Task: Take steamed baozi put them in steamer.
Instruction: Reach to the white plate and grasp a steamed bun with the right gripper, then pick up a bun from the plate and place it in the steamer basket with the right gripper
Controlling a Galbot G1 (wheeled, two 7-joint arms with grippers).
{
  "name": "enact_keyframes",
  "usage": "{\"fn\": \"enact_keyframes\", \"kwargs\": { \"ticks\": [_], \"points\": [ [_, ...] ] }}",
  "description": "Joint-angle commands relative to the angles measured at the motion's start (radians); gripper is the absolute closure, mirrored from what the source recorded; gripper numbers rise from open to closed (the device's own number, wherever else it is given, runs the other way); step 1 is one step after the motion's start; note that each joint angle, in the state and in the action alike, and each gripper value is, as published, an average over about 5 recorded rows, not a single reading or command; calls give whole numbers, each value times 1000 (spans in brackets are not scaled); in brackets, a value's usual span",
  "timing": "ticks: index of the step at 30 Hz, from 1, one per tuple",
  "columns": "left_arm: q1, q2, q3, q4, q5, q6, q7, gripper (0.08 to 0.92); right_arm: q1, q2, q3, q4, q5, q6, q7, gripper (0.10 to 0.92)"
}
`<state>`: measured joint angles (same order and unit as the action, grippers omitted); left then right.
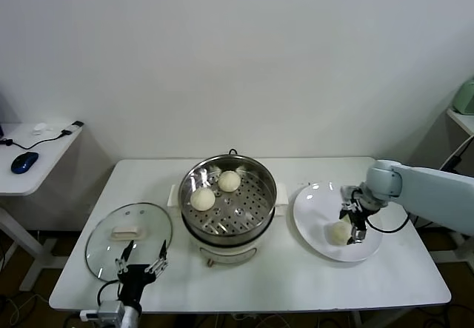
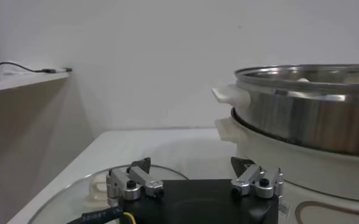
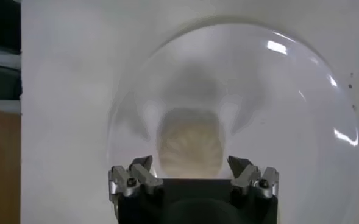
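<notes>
My right gripper's fingers are on either side of the baozi in the right wrist view, low over the white plate (image 3: 277, 115). I should close them, and they would hold it.
The steamer (image 1: 261, 208) stands at the table's middle, and two steamed baozi (image 1: 203, 198) (image 1: 229, 181) lie on its perforated tray. A third baozi (image 1: 339, 232) lies on the white plate (image 1: 307, 213) to the right. My right gripper (image 1: 355, 223) is open and low over the plate. In the right wrist view the baozi (image 3: 188, 143) sits between and just ahead of its spread fingertips (image 3: 140, 167), with the gripper (image 3: 190, 165) not closed on it. A fourth baozi is not in view. My left gripper (image 1: 141, 263) is parked open at the table's front left.
A round glass lid (image 1: 111, 243) lies flat left of the steamer, just ahead of the left gripper (image 2: 191, 165); the steamer wall (image 2: 307, 115) rises beside it. A side table (image 1: 37, 158) with a blue mouse (image 1: 24, 162) stands far left. The table's front edge is close.
</notes>
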<state>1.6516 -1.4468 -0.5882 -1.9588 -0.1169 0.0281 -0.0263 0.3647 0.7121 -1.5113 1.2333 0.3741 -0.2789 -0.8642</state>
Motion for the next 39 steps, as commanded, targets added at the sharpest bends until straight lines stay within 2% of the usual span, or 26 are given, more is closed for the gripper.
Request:
{"fn": "enact_keyframes", "kwargs": {
  "ticks": [1, 4, 11, 16, 21, 26, 32, 36, 39],
  "points": [
    [-1, 1, 0, -1, 0, 0, 0, 177, -68, 16, 57, -26, -35, -8, 24, 205],
    [0, 1, 0, -2, 0, 0, 0, 177, -60, 16, 55, -20, -36, -8, 21, 233],
    [1, -1, 4, -5, 1, 0, -1, 177, -22, 5, 31, 5, -44, -8, -4, 355],
    [5, -4, 9, -9, 5, 0, 0, 177, 56, 10, 9, 27, -46, 1, -26, 372],
    [9, -8, 12, -13, 8, 0, 0, 177, 317, 74, -133, 51, -5, 69, -115, 377],
    [9, -9, 18, -17, 13, 2, 1, 177, 587, 214, -216, 54, 103, 213, -203, 375],
    [11, -7, 19, -23, 17, 3, 1, 177, 754, 414, -138, 95, 195, 462, -286, 373],
    [13, -3, 16, -26, 17, 4, 1, 177, 752, 525, -71, 186, 156, 580, -298, 372],
    [13, -1, 13, -28, 16, 5, 1, 177, 693, 581, -34, 266, 37, 673, -276, 372]
  ]
}}
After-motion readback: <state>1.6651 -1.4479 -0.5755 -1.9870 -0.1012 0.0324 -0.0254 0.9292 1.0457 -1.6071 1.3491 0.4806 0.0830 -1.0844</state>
